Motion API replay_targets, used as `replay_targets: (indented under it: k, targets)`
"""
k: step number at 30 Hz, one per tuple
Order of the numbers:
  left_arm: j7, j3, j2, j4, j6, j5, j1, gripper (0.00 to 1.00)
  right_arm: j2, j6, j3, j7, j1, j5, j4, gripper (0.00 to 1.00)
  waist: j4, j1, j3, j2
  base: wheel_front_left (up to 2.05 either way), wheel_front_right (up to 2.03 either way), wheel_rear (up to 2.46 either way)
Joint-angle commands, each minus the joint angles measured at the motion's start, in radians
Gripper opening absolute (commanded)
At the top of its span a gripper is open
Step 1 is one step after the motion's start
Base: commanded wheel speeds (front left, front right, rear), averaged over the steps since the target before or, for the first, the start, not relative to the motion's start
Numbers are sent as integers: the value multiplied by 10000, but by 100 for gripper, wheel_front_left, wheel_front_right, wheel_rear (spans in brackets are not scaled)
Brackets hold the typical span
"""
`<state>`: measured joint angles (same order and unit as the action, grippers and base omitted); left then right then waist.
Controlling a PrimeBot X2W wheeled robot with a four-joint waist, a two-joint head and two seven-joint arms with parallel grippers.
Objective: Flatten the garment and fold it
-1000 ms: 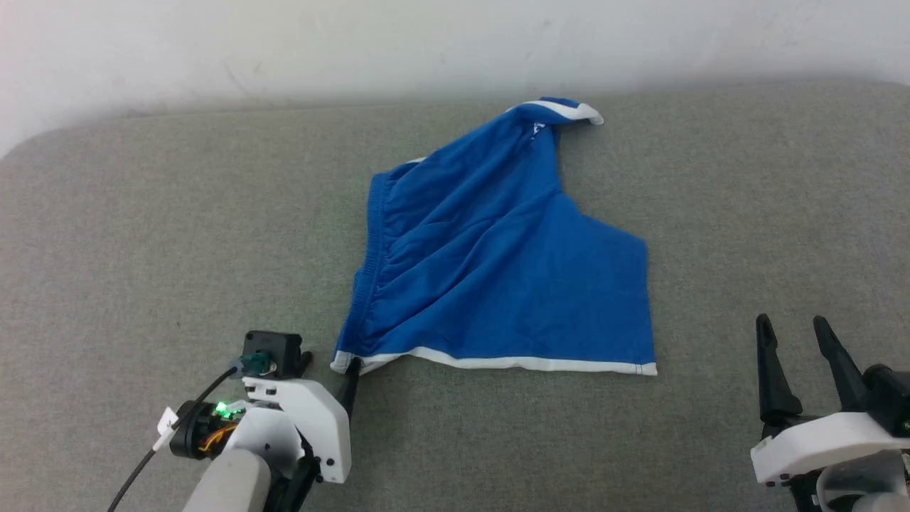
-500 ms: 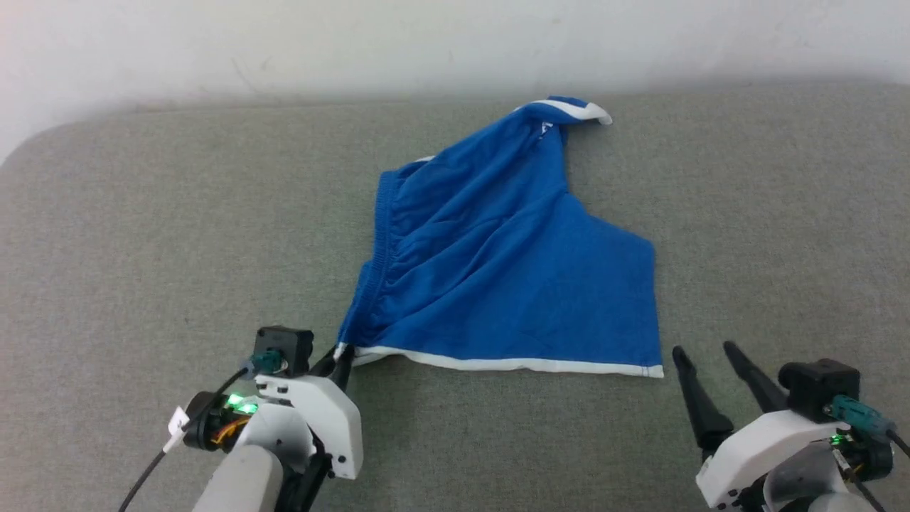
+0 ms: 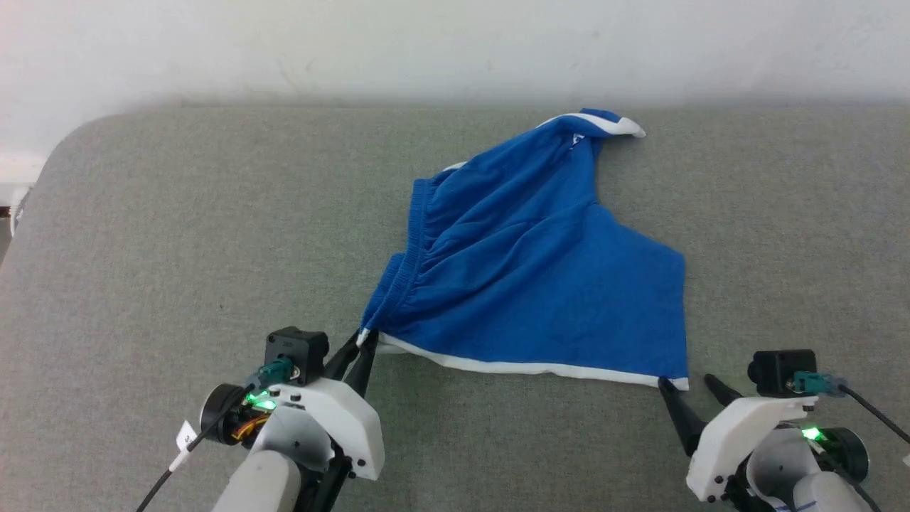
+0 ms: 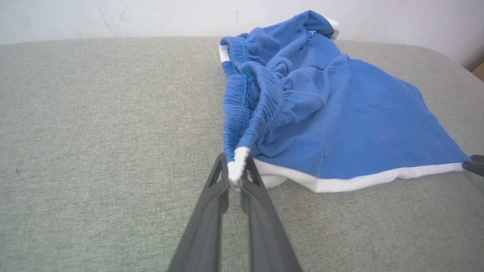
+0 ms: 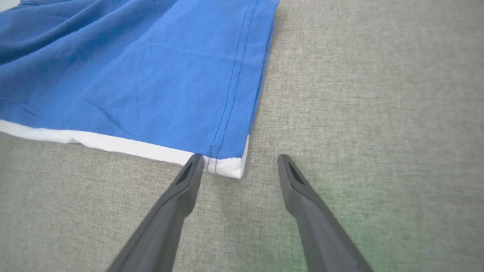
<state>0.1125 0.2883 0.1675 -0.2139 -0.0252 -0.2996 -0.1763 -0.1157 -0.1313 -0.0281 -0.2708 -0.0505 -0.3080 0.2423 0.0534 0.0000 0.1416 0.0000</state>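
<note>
Next, my right gripper grabs the white hem's stitched corner (image 3: 678,382), to flatten and fold the shorts (image 3: 537,273).
The garment (image 3: 540,270) is a pair of bright blue shorts with white trim, lying rumpled on the grey padded surface, one leg twisted toward the far wall. My left gripper (image 3: 361,340) is shut on its near left corner, and the white trim is pinched between the fingertips (image 4: 236,168). The gathered waistband (image 4: 247,113) bunches up just behind that grip. My right gripper (image 5: 238,166) stands open at the near right corner (image 5: 228,166) of the garment (image 5: 143,75), its left fingertip (image 5: 194,162) touching the white hem. That right gripper (image 3: 686,387) sits low at the hem's right end.
The grey padded surface (image 3: 178,235) stretches wide on all sides, with a rounded far left corner. A white wall (image 3: 426,43) runs along its far edge. A floor gap shows at the far left edge (image 3: 11,206).
My left gripper has shut on the garment's near left corner and lifted it slightly. The right gripper has moved up to the near right corner. The camera has shifted.
</note>
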Motion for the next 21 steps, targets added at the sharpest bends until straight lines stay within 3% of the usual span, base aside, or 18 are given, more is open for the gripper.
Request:
replay_targets:
  k: [1, 7, 14, 15, 16, 17, 18, 21]
  targets:
    - [-82, 22, 29, 66, -33, -41, 74, 0, 116, 6, 17, 33, -205, 62, 195, 100, 93, 0, 95, 0, 0, 0, 0]
    - [-109, 113, 8, 92, -36, -73, 7, 0, 224, 6, -114, 158, -586, 503, 1046, 100, 244, 0, 348, 0, 0, 0, 0]
    - [-149, 135, 42, -193, -11, -114, -131, 0, 165, 6, -958, -338, -604, 838, 1781, 100, 267, 0, 551, 0, 0, 0, 0]
    - [-168, 131, 50, -238, -4, -122, -141, 0, 151, 6, -1002, -402, -587, 837, 1823, 95, 258, 0, 544, 0, 0, 0, 0]
    - [-183, 126, 56, -279, 6, -131, -147, 0, 141, 6, -1025, -459, -572, 823, 1852, 89, 245, 0, 533, 0, 0, 0, 0]
    - [-193, 123, 63, -316, 15, -141, -153, 0, 135, 6, -1031, -507, -559, 796, 1865, 60, 229, 0, 523, 0, 0, 0, 0]
    - [-206, 119, 70, -352, 23, -152, -154, 0, 133, 6, -1029, -555, -547, 763, 1874, 41, 211, 0, 498, 0, 0, 0, 0]
    - [-248, 129, 94, -454, 38, -166, -149, 0, 99, 6, -1059, -735, -502, 668, 1868, 0, 157, 0, 387, 0, 0, 0, 0]
